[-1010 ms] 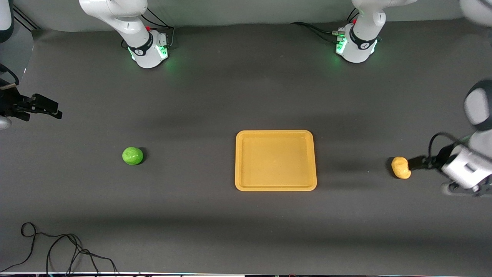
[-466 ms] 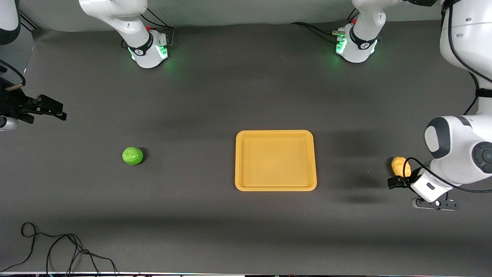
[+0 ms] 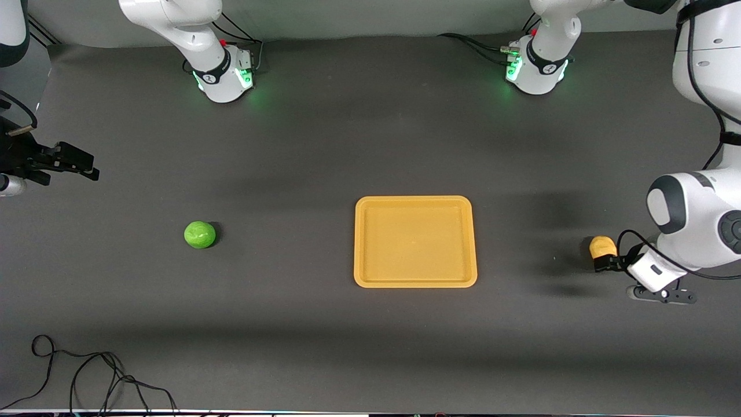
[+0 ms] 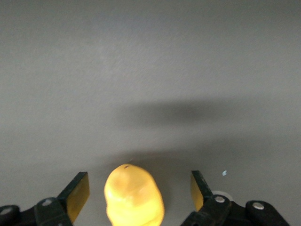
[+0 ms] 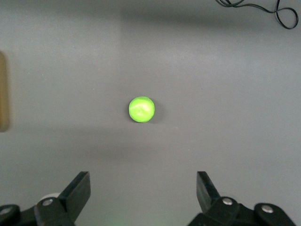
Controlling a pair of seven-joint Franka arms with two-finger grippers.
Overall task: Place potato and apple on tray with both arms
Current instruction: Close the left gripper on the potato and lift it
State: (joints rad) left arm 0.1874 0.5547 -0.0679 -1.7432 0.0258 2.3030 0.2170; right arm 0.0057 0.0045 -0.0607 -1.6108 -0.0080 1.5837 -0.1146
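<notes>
My left gripper picks up the potato by its rounded middle (image 4: pixel 135 202) next, to place the potato on the tray.
The yellow-tan potato (image 3: pixel 602 245) lies on the dark table at the left arm's end. My left gripper (image 3: pixel 605 263) is open and low around it; in the left wrist view the potato (image 4: pixel 134 196) sits between the two fingers (image 4: pixel 75 196), with gaps on both sides. The green apple (image 3: pixel 200 234) lies at the right arm's end, beside the tray. My right gripper (image 3: pixel 81 165) is open and empty, up in the air at the table's edge; its wrist view shows the apple (image 5: pixel 141 109) well ahead of its gripper (image 5: pixel 143 193). The mustard-yellow tray (image 3: pixel 370 243) lies flat in the middle, with nothing on it.
A black cable (image 3: pixel 87 376) lies coiled on the table near the front camera, at the right arm's end. The two arm bases (image 3: pixel 223 72) with green lights stand along the table's edge farthest from the camera.
My left gripper has swung round and come down over the potato, so that its open fingers now straddle it. My right gripper has shifted only slightly. The potato and apple have not moved.
</notes>
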